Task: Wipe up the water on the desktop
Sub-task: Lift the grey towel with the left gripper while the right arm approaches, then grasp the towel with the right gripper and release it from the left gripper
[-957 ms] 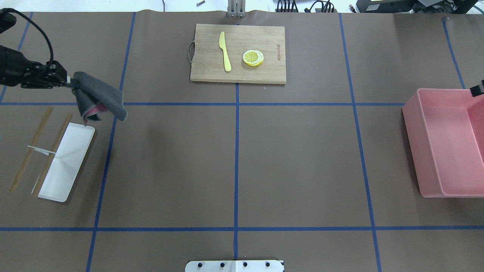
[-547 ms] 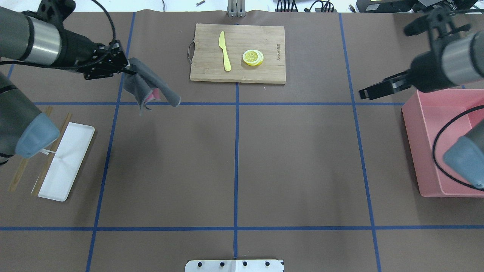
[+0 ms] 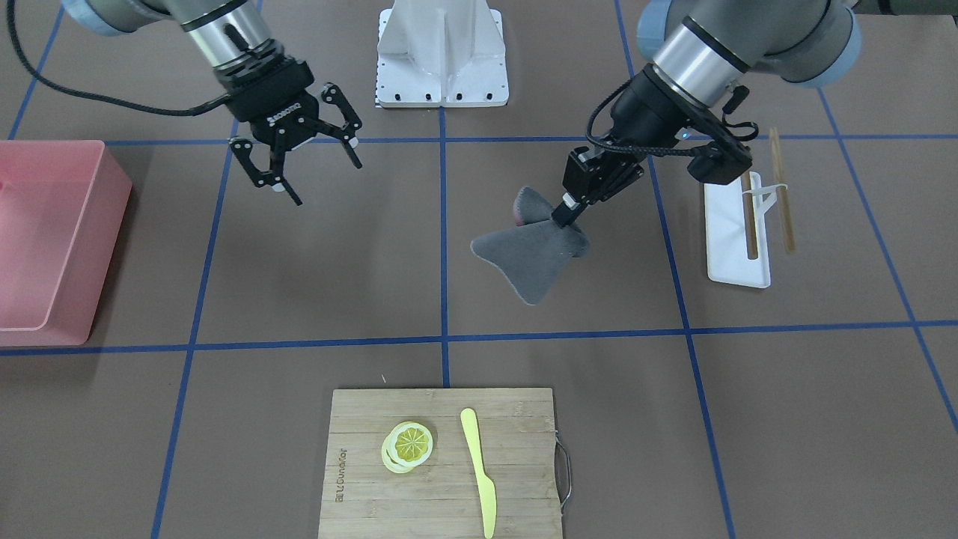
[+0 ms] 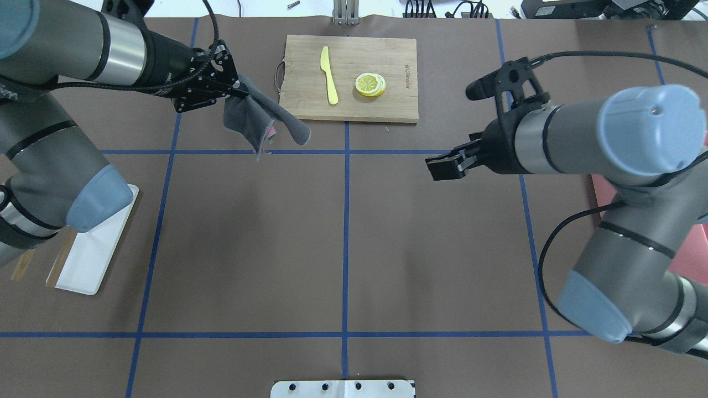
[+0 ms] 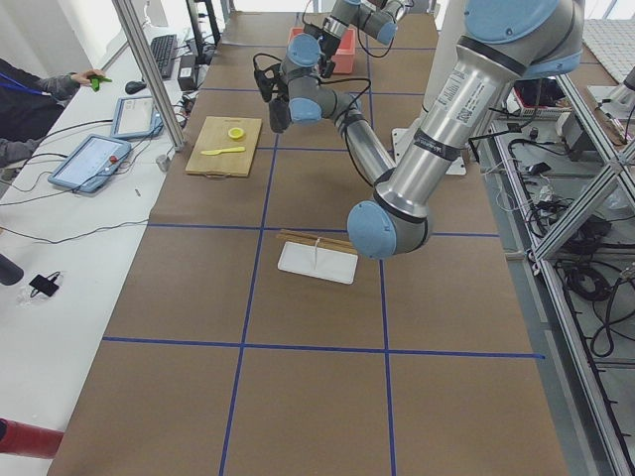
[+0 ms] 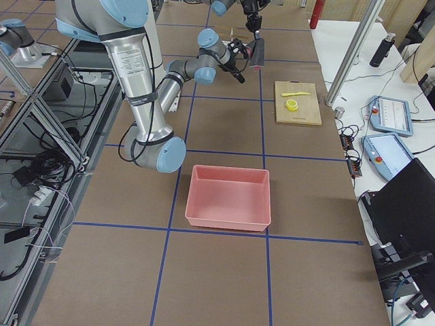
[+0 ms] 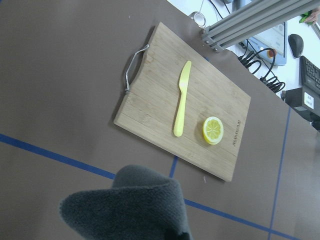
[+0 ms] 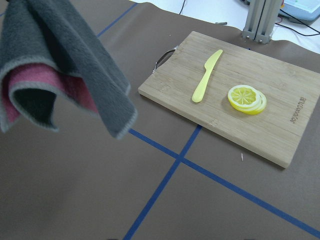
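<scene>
The grey cloth needs to wipe up water on the desktop, so my right gripper will grab it by its free upper edge [image 3: 530, 199] next.
The desktop [image 4: 249, 237] is a flat brown surface crossed by blue tape lines; I see no water on it. My left gripper [image 4: 239, 94] is shut on a grey cloth with a pink inner side [image 4: 260, 119] and holds it hanging above the desktop, just left of the cutting board. In the front view the left gripper [image 3: 563, 217] pinches the cloth [image 3: 531, 251] at its top edge. The cloth also fills the lower left wrist view [image 7: 130, 210] and the upper left of the right wrist view [image 8: 65, 65]. My right gripper [image 3: 325, 183] is open and empty, above the desktop right of centre [image 4: 434, 167].
A bamboo cutting board [image 4: 387, 105] at the far middle carries a yellow plastic knife [image 4: 329, 74] and lemon slices [image 4: 370, 84]. A pink bin [image 3: 45, 232] stands at the robot's right. A white rack [image 3: 737, 239] with two wooden bars stands at its left.
My left arm has carried the cloth rightward, from above the white rack to beside the cutting board. My right arm has come in from the right edge toward the centre.
</scene>
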`<state>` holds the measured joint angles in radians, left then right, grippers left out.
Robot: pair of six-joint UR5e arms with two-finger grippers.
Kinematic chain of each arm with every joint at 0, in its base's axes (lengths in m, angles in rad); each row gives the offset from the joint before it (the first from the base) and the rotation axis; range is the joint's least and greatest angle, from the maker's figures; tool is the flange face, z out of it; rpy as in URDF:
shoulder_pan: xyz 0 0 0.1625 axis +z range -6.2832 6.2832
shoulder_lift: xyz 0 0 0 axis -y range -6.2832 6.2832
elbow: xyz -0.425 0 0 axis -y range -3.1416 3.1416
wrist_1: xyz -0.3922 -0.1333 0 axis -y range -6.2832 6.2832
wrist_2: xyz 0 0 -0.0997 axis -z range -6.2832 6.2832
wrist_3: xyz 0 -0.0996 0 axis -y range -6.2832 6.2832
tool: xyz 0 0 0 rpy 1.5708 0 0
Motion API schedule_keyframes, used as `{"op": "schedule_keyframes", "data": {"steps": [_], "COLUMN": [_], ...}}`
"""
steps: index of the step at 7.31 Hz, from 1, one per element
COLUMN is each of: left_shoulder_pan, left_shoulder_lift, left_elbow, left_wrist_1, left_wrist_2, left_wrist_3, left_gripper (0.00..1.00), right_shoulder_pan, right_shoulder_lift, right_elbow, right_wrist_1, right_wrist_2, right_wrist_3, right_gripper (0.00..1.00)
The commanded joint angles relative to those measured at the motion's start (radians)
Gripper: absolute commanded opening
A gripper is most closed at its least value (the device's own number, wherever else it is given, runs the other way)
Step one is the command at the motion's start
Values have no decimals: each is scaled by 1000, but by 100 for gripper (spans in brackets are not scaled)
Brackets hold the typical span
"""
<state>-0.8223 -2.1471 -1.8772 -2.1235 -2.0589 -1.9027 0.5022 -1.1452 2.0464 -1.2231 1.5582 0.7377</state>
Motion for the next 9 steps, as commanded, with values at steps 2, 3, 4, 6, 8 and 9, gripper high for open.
{"op": "schedule_keyframes", "data": {"steps": [2,3,4,6,8,9], "left_shoulder_pan": [77,94,100,106,104,98], "left_shoulder_lift": [-45,-51,-50,-47,-43,-25], "left_elbow": [-43,-46,-46,-45,-46,-46], "left_wrist_1": [-1,-1,-1,-1,-1,-1], "left_wrist_2": [5,5,5,3,2,-6], "left_wrist_3": [-122,-130,-128,-125,-116,-83], "left_gripper": [0,0,0,0,0,56], "right_shoulder_pan": [-54,-56,-56,-54,-50,-45], "right_shoulder_lift": [56,56,56,56,55,50], "right_elbow": [-31,-31,-31,-26,-22,-19], "right_wrist_1": [-1,-1,4,10,10,10], "right_wrist_2": [-78,-78,-78,-87,-90,-90], "right_wrist_3": [6,6,6,18,48,46], "right_gripper": [67,56,27,0,0,0]}}
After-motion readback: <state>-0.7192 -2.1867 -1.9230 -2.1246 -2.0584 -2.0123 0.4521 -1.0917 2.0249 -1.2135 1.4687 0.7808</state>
